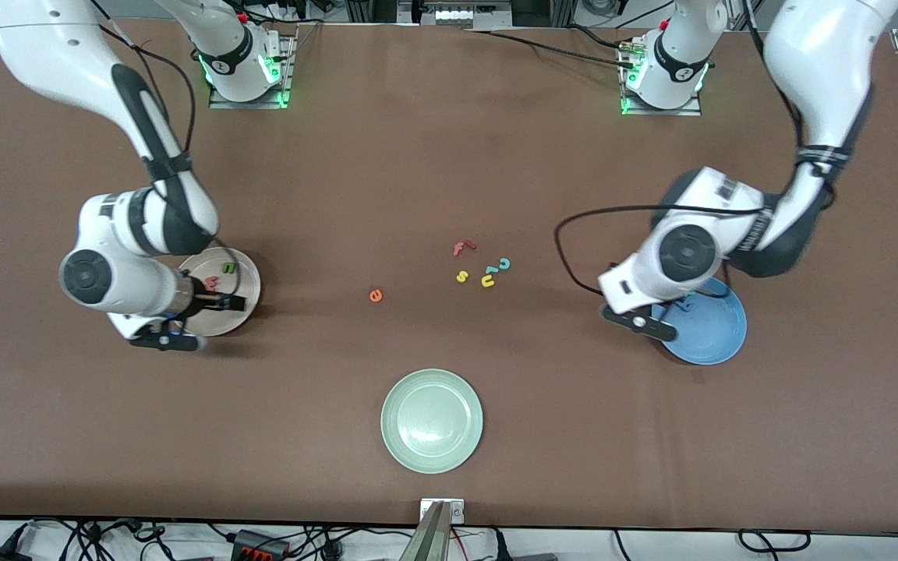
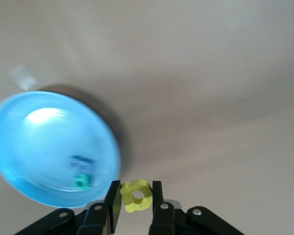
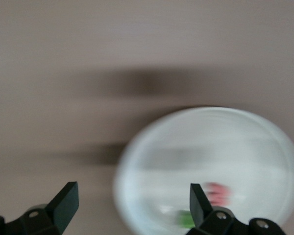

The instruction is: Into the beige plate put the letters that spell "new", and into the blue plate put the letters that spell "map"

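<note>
The yellow a hangs above and outside the blue plate's rim in the left wrist view, so my left gripper will move it over the plate before releasing.
My left gripper (image 2: 136, 198) is shut on the yellow a (image 2: 137, 196), held in the air just off the rim of the blue plate (image 2: 44, 142). A blue m (image 2: 81, 160) and a teal p (image 2: 81, 181) lie in that plate (image 1: 718, 327). My right gripper (image 3: 132, 205) hangs open and empty over the edge of the beige plate (image 3: 220, 152). The dark green n (image 1: 228, 267) and the pinkish-red w (image 1: 213, 284) rest in the beige plate (image 1: 250, 284). The orange e (image 1: 375, 295) lies alone on the table near the middle.
A red f (image 1: 462, 248), a yellow s (image 1: 462, 276), a yellow u (image 1: 488, 280) and a teal c (image 1: 503, 265) are clustered mid-table. A pale green plate (image 1: 432, 421) sits nearer the front camera, in the middle.
</note>
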Motion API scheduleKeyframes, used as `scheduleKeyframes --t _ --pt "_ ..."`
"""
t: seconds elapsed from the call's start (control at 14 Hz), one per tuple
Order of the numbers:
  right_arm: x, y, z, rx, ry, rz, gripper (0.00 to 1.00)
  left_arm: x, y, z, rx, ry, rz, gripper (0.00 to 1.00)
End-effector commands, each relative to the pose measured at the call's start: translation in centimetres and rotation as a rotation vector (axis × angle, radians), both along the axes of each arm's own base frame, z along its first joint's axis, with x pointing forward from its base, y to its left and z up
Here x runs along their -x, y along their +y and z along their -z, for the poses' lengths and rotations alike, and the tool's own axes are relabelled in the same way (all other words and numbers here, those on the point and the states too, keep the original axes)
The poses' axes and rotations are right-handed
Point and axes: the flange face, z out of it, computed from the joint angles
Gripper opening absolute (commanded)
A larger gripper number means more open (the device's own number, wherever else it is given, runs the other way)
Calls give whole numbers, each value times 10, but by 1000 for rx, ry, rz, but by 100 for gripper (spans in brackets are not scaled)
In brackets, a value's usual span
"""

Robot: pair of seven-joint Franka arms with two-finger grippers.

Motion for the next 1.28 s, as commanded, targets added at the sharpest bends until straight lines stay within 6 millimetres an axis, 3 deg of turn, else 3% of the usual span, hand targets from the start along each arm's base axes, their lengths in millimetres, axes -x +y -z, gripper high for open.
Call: scheduleKeyframes --t 0.0,0.14,0.21,0.28,0.36,0.43,0.5,0.64,0.78,1.0,1.21 --pt "13 85 -7 -31 -41 -134 100 -29 63 32 13 28 58 6" --pt "25 131 -5 -46 -76 -185 100 -35 83 57 16 -8 89 8" --pt "27 139 -1 -45 -78 -199 100 -35 92 67 24 -1 79 11" --pt "31 147 6 -46 -76 -213 87 -36 93 70 26 0 77 18" --pt "38 165 10 -47 -78 -245 81 -35 94 70 25 1 75 49" --pt "48 186 15 -51 -86 -284 76 -35 93 69 24 5 73 99" --pt "52 199 17 -57 -98 -301 75 -35 95 66 21 4 74 100" --pt "45 206 22 -63 -117 -312 73 -37 91 56 21 -8 77 100" --pt "45 217 36 -21 -127 -375 72 -38 84 24 -4 -27 83 100" --pt "46 229 53 17 -133 -423 72 -33 69 -46 -31 -54 87 100" --pt "64 255 60 42 -131 -452 70 -37 62 -120 -12 -59 35 100"
